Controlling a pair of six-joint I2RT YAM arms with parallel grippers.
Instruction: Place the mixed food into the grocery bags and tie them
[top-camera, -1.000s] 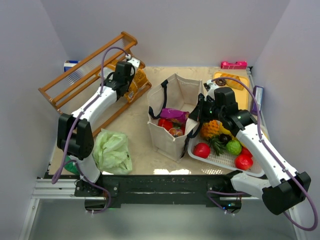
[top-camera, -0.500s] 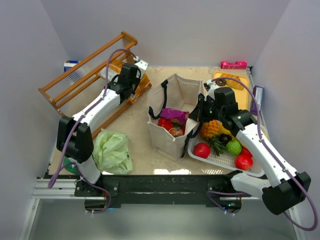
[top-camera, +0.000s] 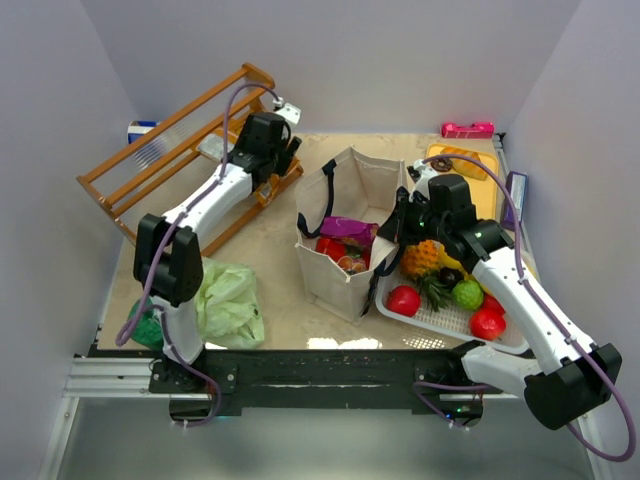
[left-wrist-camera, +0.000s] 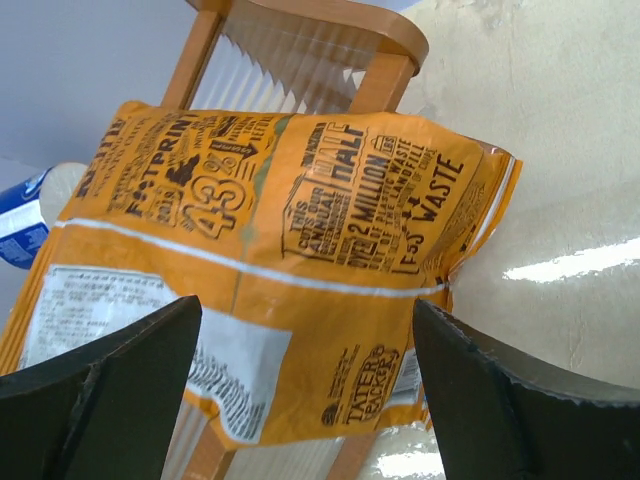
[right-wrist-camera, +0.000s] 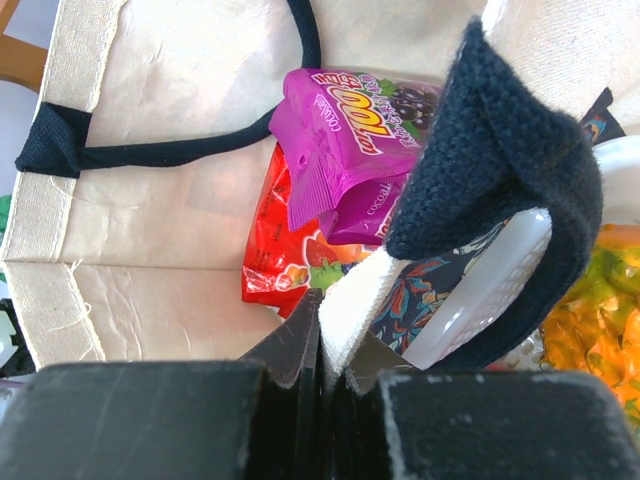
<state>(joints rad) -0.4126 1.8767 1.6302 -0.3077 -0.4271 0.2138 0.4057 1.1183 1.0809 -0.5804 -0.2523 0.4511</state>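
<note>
The left gripper grabs the orange-yellow packet (left-wrist-camera: 290, 230) by its middle at the white stripe (left-wrist-camera: 322, 287) next, which leaves both ends free to fold into the tote.
An orange-yellow snack packet (left-wrist-camera: 290, 230) lies against the wooden rack (left-wrist-camera: 385, 45). My left gripper (left-wrist-camera: 305, 390) hovers over it, open, one finger on each side of the packet's lower edge without touching. From above, this gripper (top-camera: 283, 152) covers the packet. The beige canvas tote (top-camera: 345, 235) stands upright at the centre, with a purple packet (right-wrist-camera: 350, 140) and a red packet (right-wrist-camera: 280, 265) inside. My right gripper (right-wrist-camera: 335, 340) is shut on the tote's rim by a black strap (right-wrist-camera: 500, 170). The pale green plastic bag (top-camera: 225, 300) lies crumpled near the left arm's base.
A white mesh basket (top-camera: 452, 318) with a pineapple (top-camera: 420, 258) and red and green toy fruit presses against the tote's right side. A yellow tray with donuts (top-camera: 462, 162) sits back right. A blue and white carton (left-wrist-camera: 25, 220) lies behind the rack (top-camera: 170, 140).
My left arm has reached farther back and right along the rack, and its jaws have gone from shut to wide open. The right arm and the tote have not moved.
</note>
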